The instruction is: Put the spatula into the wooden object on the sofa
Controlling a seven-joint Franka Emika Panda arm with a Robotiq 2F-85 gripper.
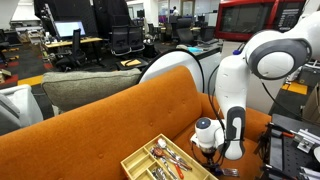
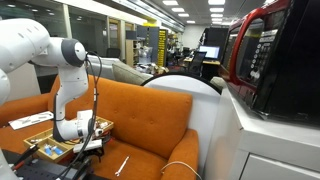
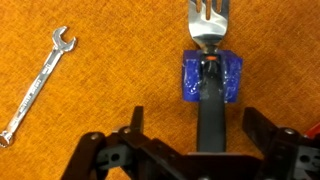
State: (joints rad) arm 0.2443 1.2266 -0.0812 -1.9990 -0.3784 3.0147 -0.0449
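In the wrist view the black handle (image 3: pixel 211 122) lies between my fingers but below them, so it is too early to close; my gripper lowers first, then closes on the handle.
The spatula (image 3: pixel 208 95) lies on the orange sofa (image 1: pixel 100 130). It has a black handle and a silvery head with tines, and a blue block lies under it. My gripper (image 3: pixel 197 125) is open just above it, one finger on each side of the black handle, not touching it. In both exterior views the gripper (image 1: pixel 213 150) (image 2: pixel 92 146) points down at the seat next to the pale wooden tray (image 1: pixel 140 148) (image 2: pixel 104 125), which holds several utensils. In the second of those views the gripper hides the spatula; in the first, its silvery head shows beside the gripper.
A silvery wrench (image 3: pixel 35 85) (image 2: pixel 122 165) lies on the seat beside the spatula. A white cord (image 2: pixel 180 166) hangs over the sofa arm. A grey-green cushion (image 1: pixel 90 90) sits behind the sofa back. A red microwave (image 2: pixel 270 60) stands on the white counter nearby.
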